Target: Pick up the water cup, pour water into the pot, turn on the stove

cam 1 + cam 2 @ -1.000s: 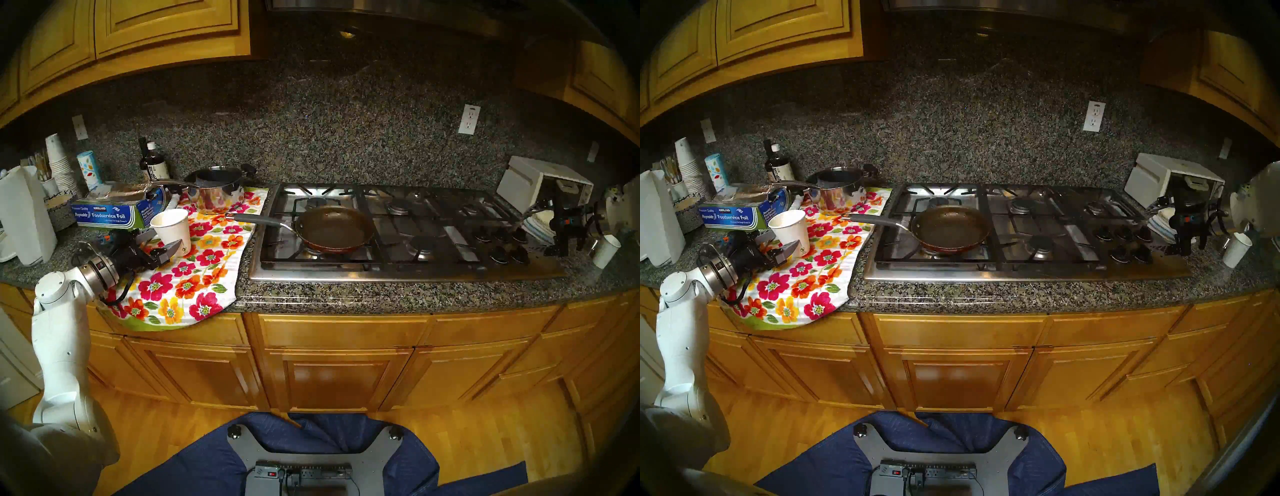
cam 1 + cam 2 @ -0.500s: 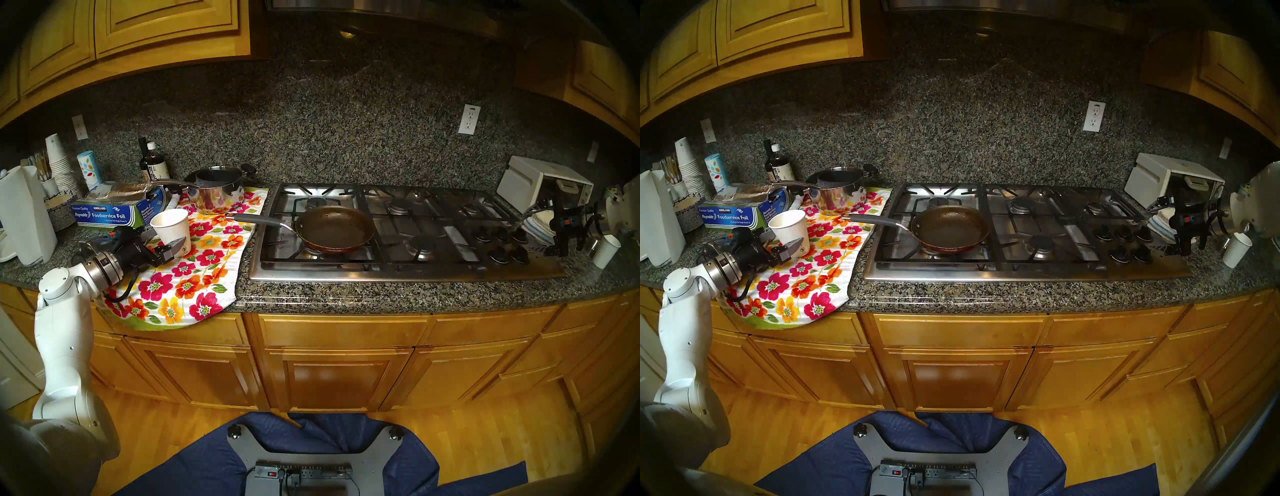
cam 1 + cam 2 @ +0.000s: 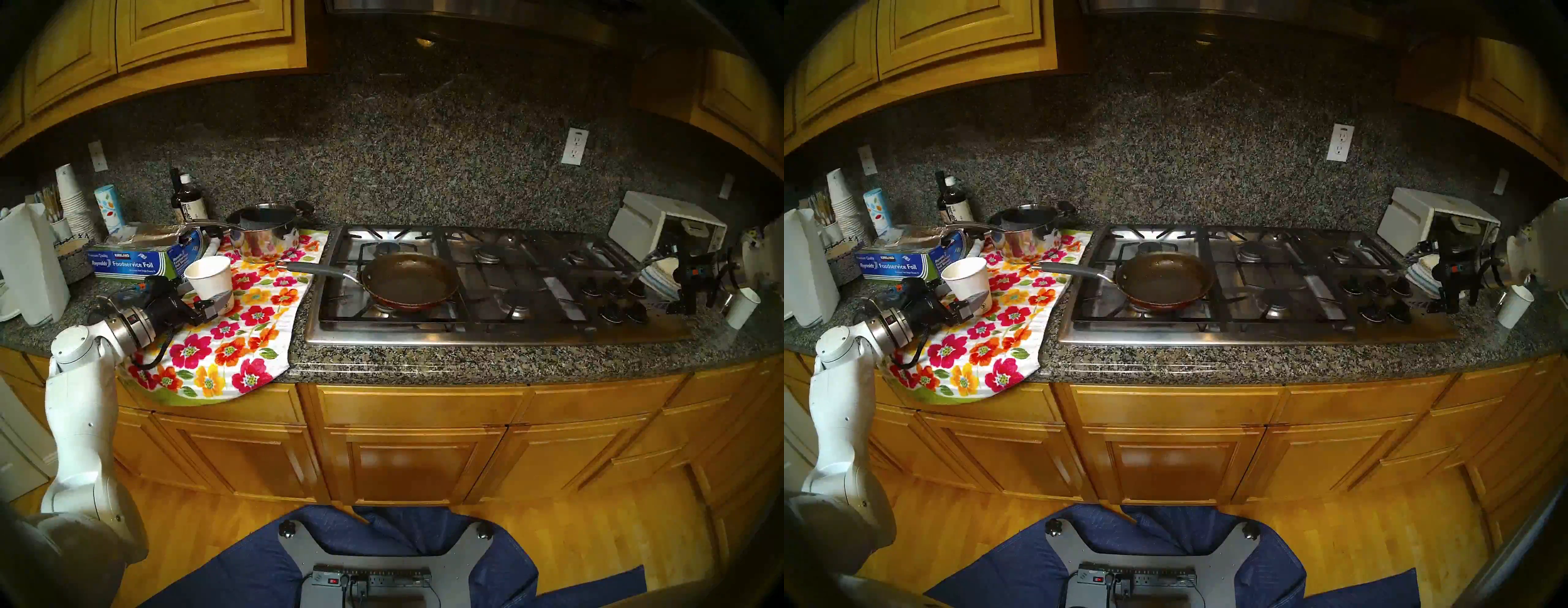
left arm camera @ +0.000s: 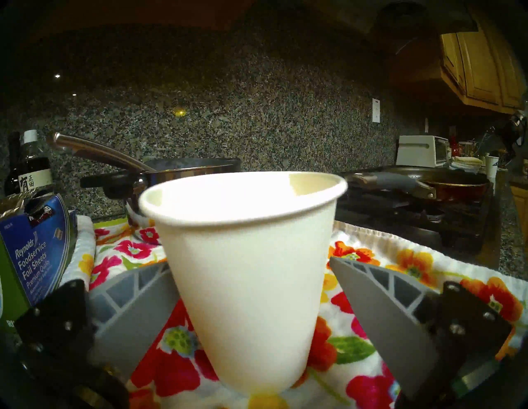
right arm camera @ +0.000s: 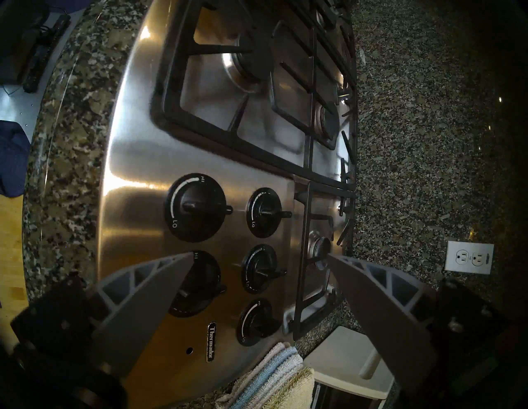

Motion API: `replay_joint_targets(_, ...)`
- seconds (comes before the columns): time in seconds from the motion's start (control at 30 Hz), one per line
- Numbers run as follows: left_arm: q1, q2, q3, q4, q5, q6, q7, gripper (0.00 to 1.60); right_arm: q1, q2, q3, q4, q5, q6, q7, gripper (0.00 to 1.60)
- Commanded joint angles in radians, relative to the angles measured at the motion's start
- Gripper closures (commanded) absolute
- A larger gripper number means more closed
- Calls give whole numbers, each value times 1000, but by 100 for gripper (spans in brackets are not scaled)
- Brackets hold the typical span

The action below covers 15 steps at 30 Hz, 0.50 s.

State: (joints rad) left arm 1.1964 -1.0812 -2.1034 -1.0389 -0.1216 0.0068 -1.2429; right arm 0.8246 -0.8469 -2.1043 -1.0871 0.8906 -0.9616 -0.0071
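Note:
My left gripper takes hold of the paper cup by its lower half point(image 4: 253, 306) next, because the cup flares wide at its rim point(image 4: 244, 197) and narrows below.
The water cup point(image 3: 211, 278), white paper, stands upright on a flowered towel left of the stove; it also shows in the head right view point(image 3: 967, 278) and the left wrist view point(image 4: 243, 222). My left gripper point(image 3: 203, 297) point(image 3: 960, 297) point(image 4: 250, 262) is open, one finger on each side of the cup's lower half. The near finger hides part of the cup. The frying pan point(image 3: 409, 280) point(image 3: 1163, 278) sits on the front left burner of the steel stove point(image 3: 488, 335), its handle pointing left. My right gripper point(image 3: 659, 282) point(image 5: 260, 255) is open and empty above the black knobs point(image 5: 197, 208).
A steel saucepan point(image 3: 265, 231) and a foil box point(image 3: 140, 259) stand close behind the cup. A dark bottle point(image 3: 186, 199) and a stack of cups point(image 3: 72, 199) are at the back left. A toaster oven point(image 3: 662, 225), folded cloths point(image 5: 274, 380) and a plain white cup point(image 3: 742, 308) are at the right.
My left gripper has moved forward and to the right, so its fingers now reach further along both sides of the cup. The cup, the pan and the right arm have stayed put.

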Motion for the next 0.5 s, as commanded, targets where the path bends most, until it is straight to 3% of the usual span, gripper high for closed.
replay_joint_targets(0.0,-42,6,-2,-25,-10,-7,6,0,24,-7,2,19,4,2,-9,0)
replay_joint_targets(0.17,-40,8,-1,-24,-10,-10,4,0,24,-7,2,19,4,2,-9,0)
replay_joint_targets(0.23,-39,9,0,-23,-10,-12,4,19,24,-7,2,19,4,2,-9,0)
replay_joint_targets(0.3,-39,9,0,-22,-10,-14,3,20,24,-7,2,19,4,2,-9,0)
replay_joint_targets(0.4,-38,10,0,-22,-10,-17,3,40,24,-7,2,19,4,2,-9,0)
replay_joint_targets(0.47,-38,11,1,-22,-9,-18,3,41,24,-7,2,19,4,2,-9,0)
